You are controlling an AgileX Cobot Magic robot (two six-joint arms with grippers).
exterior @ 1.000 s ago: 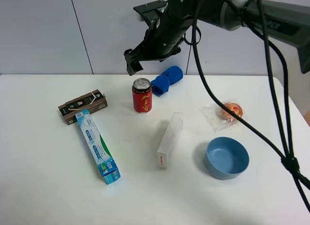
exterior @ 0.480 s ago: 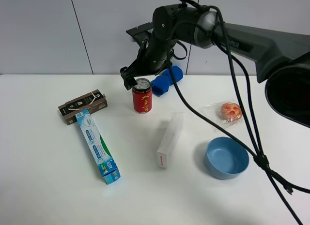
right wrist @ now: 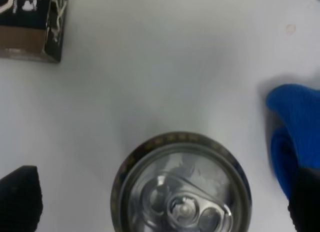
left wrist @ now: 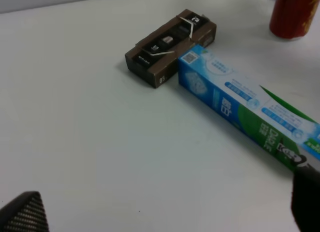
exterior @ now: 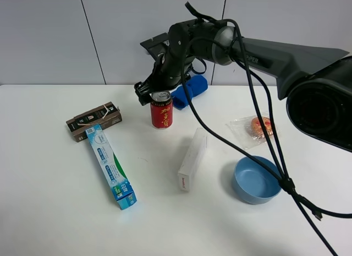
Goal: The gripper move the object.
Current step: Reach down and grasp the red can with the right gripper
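Observation:
The can isn't ready to be gripped yet: my fingertips hang level with the silver top (exterior: 161, 95) (right wrist: 183, 194), above the can's red side, so my right gripper needs to lower before it closes.
The red can (exterior: 161, 114) with yellow characters and a silver pull-tab top stands upright at the back middle of the white table. My right gripper (exterior: 155, 94), a black claw on a thick dark arm, hangs right over the can's top. In the right wrist view the can top (right wrist: 182, 192) lies between the two black fingertips (right wrist: 20, 197), which stand wide apart and do not touch it. My left gripper (left wrist: 165, 212) is open and empty over bare table; the can (left wrist: 295, 12) shows far from it.
A brown box (exterior: 93, 121) and a blue toothpaste box (exterior: 111, 165) lie left of the can. A blue object (exterior: 190, 91) lies right behind it. A white box (exterior: 192, 159), a wrapped snack (exterior: 258, 126) and a blue bowl (exterior: 257, 179) lie to the right.
My right gripper has come down and a little to the left, from above and behind the can to its top, with the fingers now on either side of it. The can has not moved.

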